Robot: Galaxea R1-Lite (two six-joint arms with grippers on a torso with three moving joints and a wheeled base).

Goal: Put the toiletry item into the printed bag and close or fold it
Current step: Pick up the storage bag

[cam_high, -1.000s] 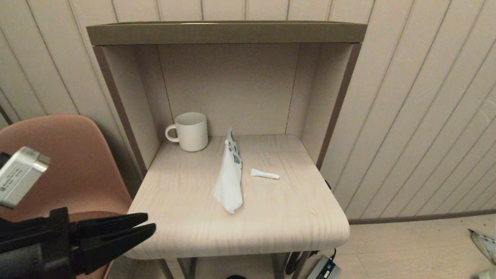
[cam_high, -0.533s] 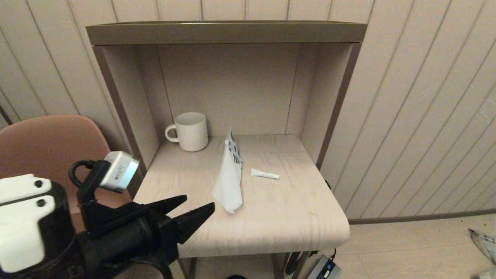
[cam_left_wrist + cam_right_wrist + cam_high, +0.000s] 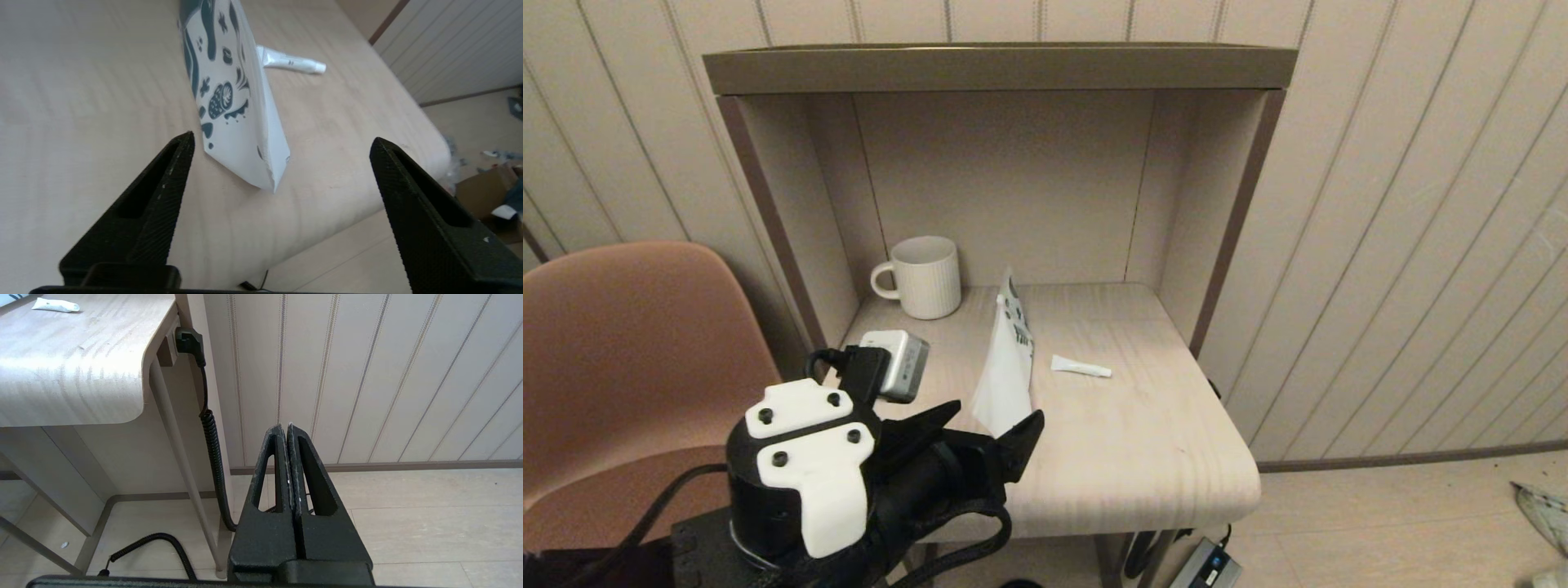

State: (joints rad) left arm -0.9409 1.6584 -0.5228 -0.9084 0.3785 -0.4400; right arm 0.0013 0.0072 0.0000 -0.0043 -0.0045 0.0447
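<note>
My left gripper is to grab the printed bag next by its plain corner (image 3: 1003,420) beside the strawberry print, and so hold the bag ready for the toiletry item (image 3: 1081,367).
The printed bag (image 3: 1010,359) stands on its long edge in the middle of the table top, with the teal prints toward the back. In the left wrist view the bag (image 3: 229,102) has its plain near corner showing between my fingers, untouched. My left gripper (image 3: 996,416) (image 3: 282,136) is open wide just before that near end, above the front of the table. The toiletry item (image 3: 1081,367) (image 3: 292,63), a small white tube, lies flat just right of the bag. My right gripper (image 3: 284,425) is shut and empty, low beside the table, out of the head view.
A white ribbed mug (image 3: 927,278) stands at the back left of the alcove. The table top (image 3: 1111,457) has alcove side walls at its back half and a shelf above. A pink chair (image 3: 629,351) is on the left. A coiled cable (image 3: 210,437) hangs by the table leg.
My left arm has swung in from the far left, over the table's front edge, to the bag's near end, and its fingers have spread wider. Bag, tube and mug have not moved.
</note>
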